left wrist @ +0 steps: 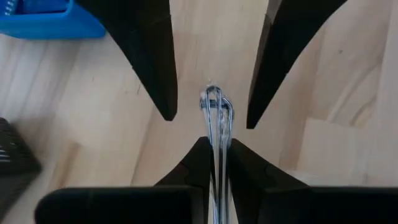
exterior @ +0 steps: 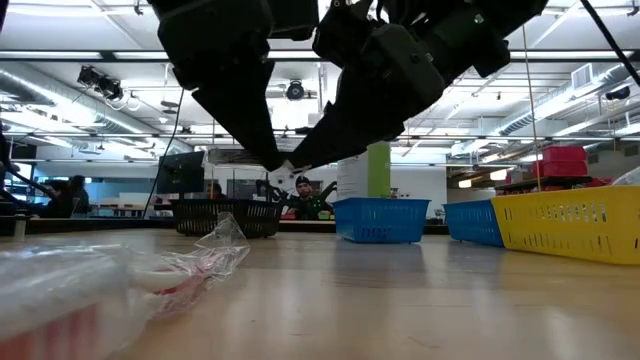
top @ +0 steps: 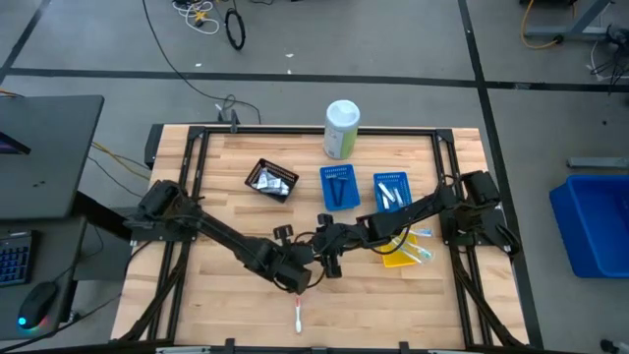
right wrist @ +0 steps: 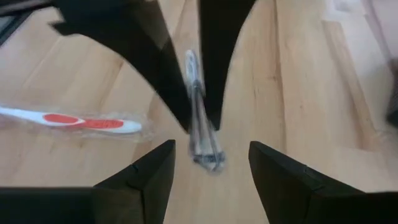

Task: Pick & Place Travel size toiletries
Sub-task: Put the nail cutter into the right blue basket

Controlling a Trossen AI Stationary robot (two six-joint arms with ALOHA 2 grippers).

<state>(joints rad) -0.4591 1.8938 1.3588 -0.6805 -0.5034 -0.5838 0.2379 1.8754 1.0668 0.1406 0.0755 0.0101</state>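
Note:
I will next grab the slim wrapped toiletry by its loose end with my right gripper, to take it over from my left gripper.
My left gripper (left wrist: 217, 152) is shut on a slim, pale toiletry in a clear wrapper (left wrist: 216, 115), above the table's near middle (top: 301, 275). My right gripper (right wrist: 211, 155) faces it, open. Its two fingers stand on either side of the item's free end (right wrist: 208, 155) without touching it, as the left wrist view shows. A red-and-white toothbrush (top: 298, 315) in a clear wrapper lies flat on the table near the front edge (right wrist: 68, 121). In the low view both grippers meet above the table around the pale item (exterior: 285, 172). My left gripper pinches the slim wrapped toiletry between its two fingers (left wrist: 239, 162), which lie along it. Its free end (left wrist: 214, 99) sticks out past the fingertips toward my right gripper. The fingers slant down from the table's left. The item is lifted clear of the table.
At the back stand a black bin (top: 270, 180), two blue bins (top: 339, 187) (top: 391, 190) and a tall white-and-green canister (top: 341, 128). A yellow bin (top: 403, 254) with slim items lies under the right arm. Bare wood lies at the near left (top: 197, 295).

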